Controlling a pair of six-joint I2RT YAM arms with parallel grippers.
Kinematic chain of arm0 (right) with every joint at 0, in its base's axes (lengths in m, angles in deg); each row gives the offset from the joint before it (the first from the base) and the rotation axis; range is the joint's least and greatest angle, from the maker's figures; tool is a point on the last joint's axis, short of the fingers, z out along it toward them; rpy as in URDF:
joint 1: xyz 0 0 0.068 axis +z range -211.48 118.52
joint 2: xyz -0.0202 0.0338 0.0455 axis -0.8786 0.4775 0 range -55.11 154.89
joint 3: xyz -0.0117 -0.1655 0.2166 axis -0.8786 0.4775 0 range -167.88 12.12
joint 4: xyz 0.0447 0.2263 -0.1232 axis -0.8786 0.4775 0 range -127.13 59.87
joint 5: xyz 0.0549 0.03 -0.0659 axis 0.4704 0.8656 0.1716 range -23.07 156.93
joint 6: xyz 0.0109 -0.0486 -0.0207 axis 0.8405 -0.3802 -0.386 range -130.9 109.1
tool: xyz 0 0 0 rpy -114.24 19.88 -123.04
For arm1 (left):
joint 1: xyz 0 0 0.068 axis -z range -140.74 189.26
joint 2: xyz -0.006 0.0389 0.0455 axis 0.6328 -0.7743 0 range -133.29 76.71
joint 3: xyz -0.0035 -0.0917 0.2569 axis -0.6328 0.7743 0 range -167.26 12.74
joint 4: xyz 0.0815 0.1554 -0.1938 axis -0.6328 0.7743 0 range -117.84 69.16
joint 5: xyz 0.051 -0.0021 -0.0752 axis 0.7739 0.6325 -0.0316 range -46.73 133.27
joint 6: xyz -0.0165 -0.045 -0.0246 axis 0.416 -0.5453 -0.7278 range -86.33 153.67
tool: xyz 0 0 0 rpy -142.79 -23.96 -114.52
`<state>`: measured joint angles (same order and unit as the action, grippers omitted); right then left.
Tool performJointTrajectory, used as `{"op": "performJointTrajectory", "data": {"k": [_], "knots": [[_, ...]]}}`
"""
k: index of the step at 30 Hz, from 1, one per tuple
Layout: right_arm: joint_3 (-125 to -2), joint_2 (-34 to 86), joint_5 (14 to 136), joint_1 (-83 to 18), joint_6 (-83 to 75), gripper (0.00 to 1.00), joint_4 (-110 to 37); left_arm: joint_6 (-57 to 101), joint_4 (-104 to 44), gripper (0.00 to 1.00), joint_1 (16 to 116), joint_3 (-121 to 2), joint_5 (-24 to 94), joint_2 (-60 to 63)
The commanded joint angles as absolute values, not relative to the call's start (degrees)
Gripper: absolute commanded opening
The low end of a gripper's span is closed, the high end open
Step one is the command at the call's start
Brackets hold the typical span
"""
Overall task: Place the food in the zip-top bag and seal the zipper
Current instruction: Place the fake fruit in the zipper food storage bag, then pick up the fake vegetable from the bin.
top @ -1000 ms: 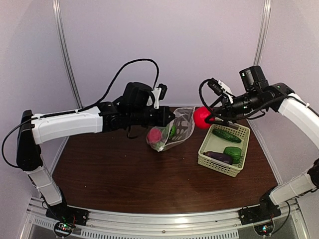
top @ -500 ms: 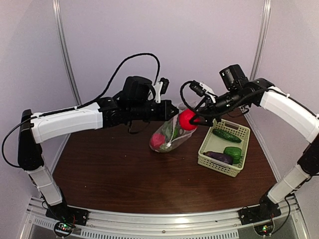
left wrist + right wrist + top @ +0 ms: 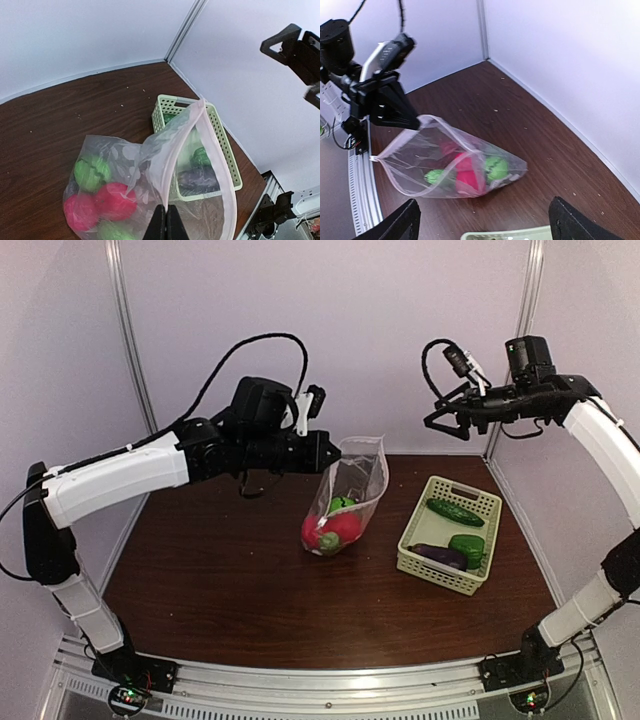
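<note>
I need to grip the cucumber (image 3: 455, 512) across its width near the middle with my right gripper next, so one end stays free to go first into the zip-top bag's opening.
The zip-top bag (image 3: 348, 490) hangs open from my left gripper (image 3: 325, 452), which is shut on its mouth rim. Its bottom rests on the table. Inside lie two red round pieces (image 3: 338, 528) and green pieces (image 3: 341, 504). In the left wrist view the fingers (image 3: 159, 223) pinch the zipper edge (image 3: 176, 167), with the red pieces (image 3: 115, 200) and a green one (image 3: 92, 173) below. My right gripper (image 3: 447, 420) is open and empty, raised high at the back right. Its view looks down on the bag (image 3: 447, 162).
A pale green perforated basket (image 3: 420, 555) stands right of the bag and holds a cucumber (image 3: 455, 512), a green piece (image 3: 467, 546) and a dark purple piece (image 3: 440, 555). White walls close in the back and both sides.
My right gripper carried a red round piece to the bag mouth, let it go inside, then rose up and back to the right, open. The bag now hangs more upright.
</note>
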<state>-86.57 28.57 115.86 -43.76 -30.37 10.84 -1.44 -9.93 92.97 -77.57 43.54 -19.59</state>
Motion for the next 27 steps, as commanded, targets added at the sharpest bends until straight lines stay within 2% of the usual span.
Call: {"op": "performJointTrajectory", "data": {"k": [1,3,5,9,14,23,27], "knots": [[-84.27,30.41,120.46,-56.59,-30.5,0.89,14.61,6.09,-2.15,0.0,91.14,-89.14,39.55,-23.63],[-82.75,31.66,118.2,-59.03,-33.17,0.89,16.94,9.34,-5.78,0.0,93.07,-84.78,51.57,-22.64],[-81.41,33.64,112.09,-59.4,-36.65,0.89,19.88,9.41,-4.03,0.0,93.33,-86.51,46.68,-23.03],[-79.42,38.52,102.92,-59.39,-42.85,0.84,25.31,8.07,-7.2,0.0,94.48,-82.22,53.27,-22.1],[-74.01,39.96,94.79,-59.32,-45.97,0.73,24.15,5.91,-8.29,0.0,92.59,-78.68,51.31,-22.12],[-68.86,39.6,83.51,-58.07,-49.22,0.71,20.01,6.55,-9.45,0.0,92.3,-79.07,48.35,-23.56],[-68.69,42.11,76.95,-56.49,-48.83,0.59,14.74,6.76,-9.5,0.0,92.21,-79.35,48.24,-23.83]]}}
